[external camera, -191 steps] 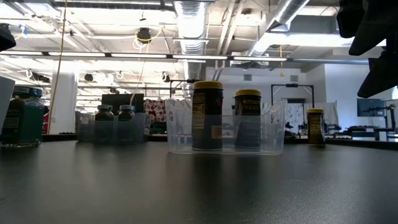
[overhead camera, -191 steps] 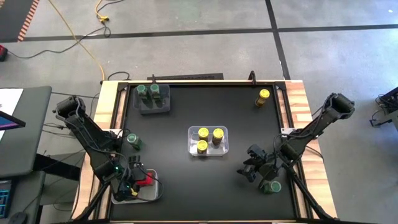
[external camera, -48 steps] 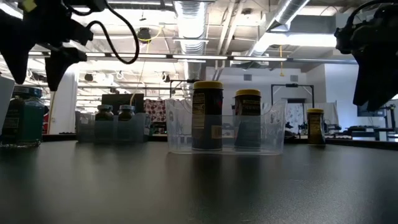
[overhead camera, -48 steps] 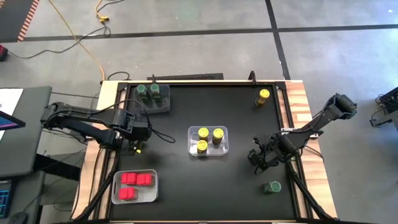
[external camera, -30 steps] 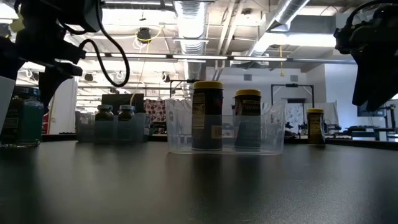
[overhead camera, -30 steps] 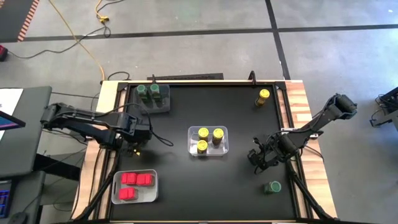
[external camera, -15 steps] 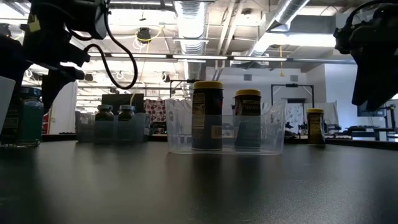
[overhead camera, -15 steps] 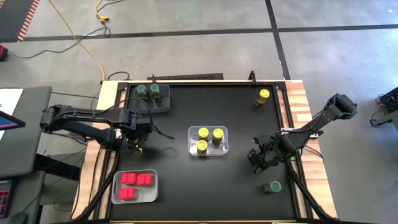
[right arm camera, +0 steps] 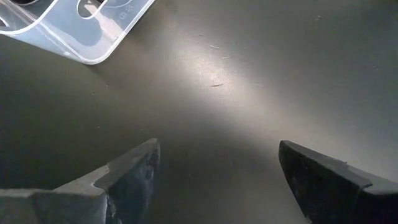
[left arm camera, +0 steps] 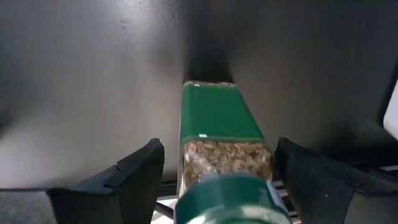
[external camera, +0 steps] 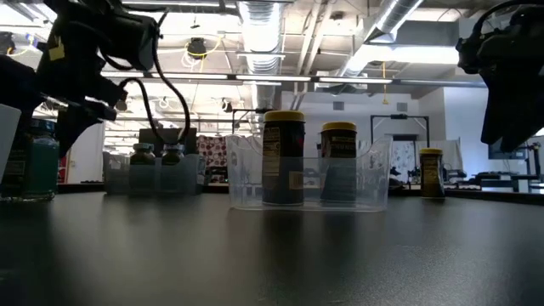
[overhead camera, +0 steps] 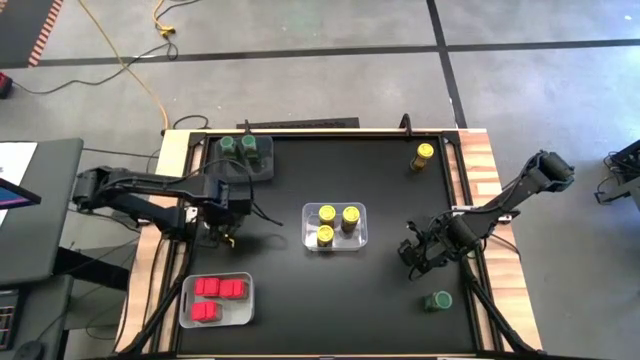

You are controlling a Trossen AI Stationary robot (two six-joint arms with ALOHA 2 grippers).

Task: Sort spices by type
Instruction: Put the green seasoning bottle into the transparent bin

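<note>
My left gripper closes on the jar now, since its fingers stand beside the jar's brown body (left arm camera: 227, 158) below its green lid and closing now would catch the jar.
My left gripper (overhead camera: 222, 232) is open around a green-lidded jar (left arm camera: 221, 121) that stands on its base near the table's left edge. Its fingers stand on either side of the jar and I see no touch. The high view hides that jar under the gripper; the low view shows the jar (external camera: 34, 166). My right gripper (overhead camera: 410, 258) hangs open over bare table at the right, and another green-lidded jar (overhead camera: 436, 300) stands nearer the near edge. A lone yellow-lidded jar (overhead camera: 425, 154) stands at the far right.
A clear bin (overhead camera: 358, 240) at the centre holds three yellow-lidded jars, and its corner (right arm camera: 81, 31) shows in the right wrist view. A grey bin (overhead camera: 262, 172) at the far left holds two green-lidded jars. A clear bin (overhead camera: 246, 305) at the near left holds red blocks.
My left gripper has come down, and its open fingers are now around the green-lidded jar at the left edge. The jars have not moved.
</note>
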